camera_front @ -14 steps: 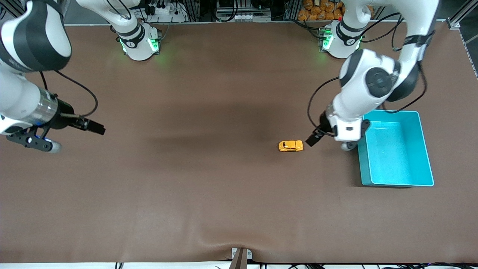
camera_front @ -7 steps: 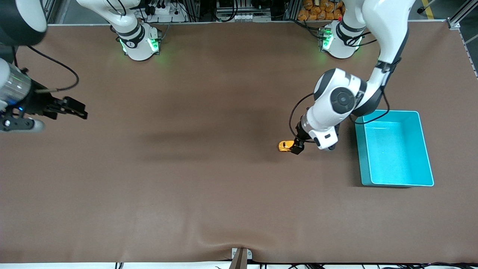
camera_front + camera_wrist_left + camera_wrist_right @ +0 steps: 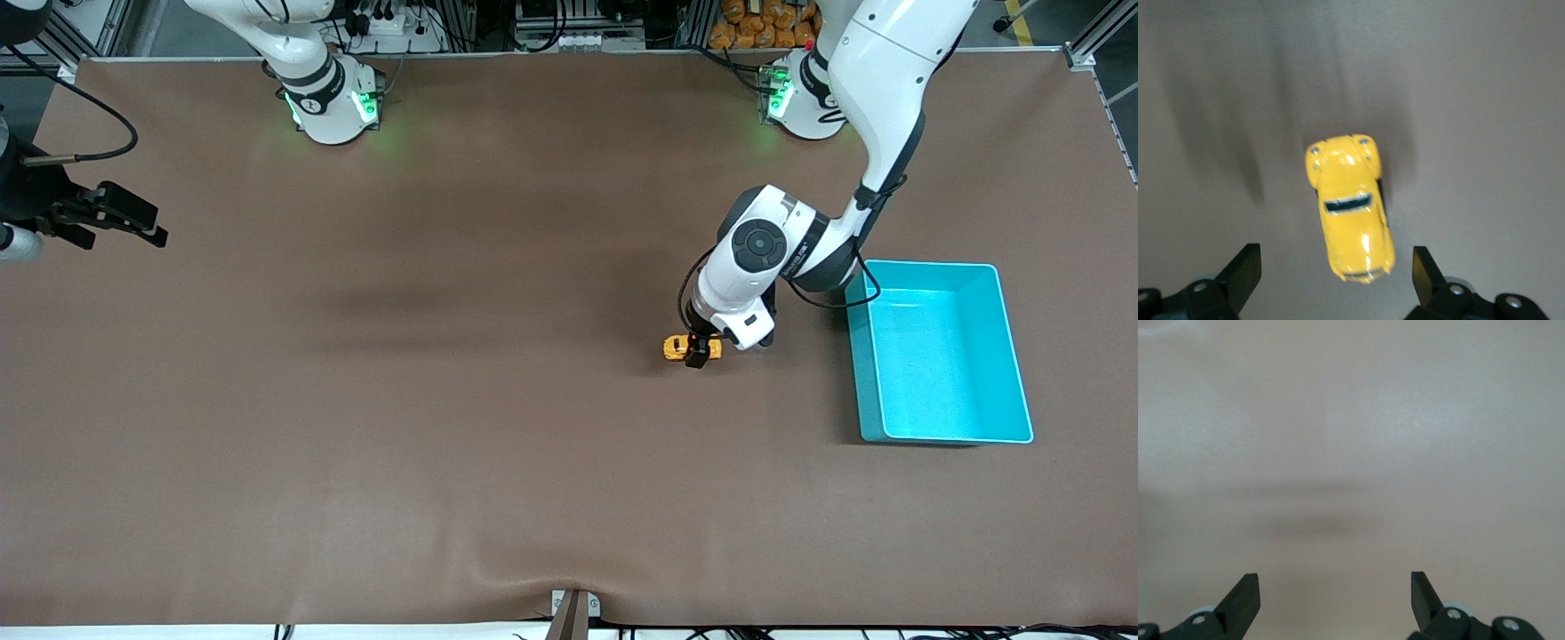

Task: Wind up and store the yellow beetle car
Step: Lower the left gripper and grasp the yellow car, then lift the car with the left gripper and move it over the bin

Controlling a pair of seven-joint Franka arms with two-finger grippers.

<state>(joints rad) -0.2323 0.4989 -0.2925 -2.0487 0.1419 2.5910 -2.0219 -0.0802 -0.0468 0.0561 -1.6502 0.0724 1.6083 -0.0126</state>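
To wind and store the yellow beetle car in the teal bin, my left gripper will next grab the car by its cabin's sides.
The yellow beetle car sits on the brown table, beside the teal bin toward the right arm's end from it. My left gripper is open directly over the car's end nearest the bin. In the left wrist view the car lies between and just ahead of the two open fingertips, and nothing is gripped. My right gripper is open and empty, up over the table edge at the right arm's end. The right wrist view shows its gripper over bare table only.
The teal bin is open-topped and holds nothing visible. The two arm bases stand along the table edge farthest from the front camera. A small bracket sits at the table edge nearest the front camera.
My left gripper has swung from beside the bin over to the car and come down over it. My right arm has pulled back toward its end of the table.
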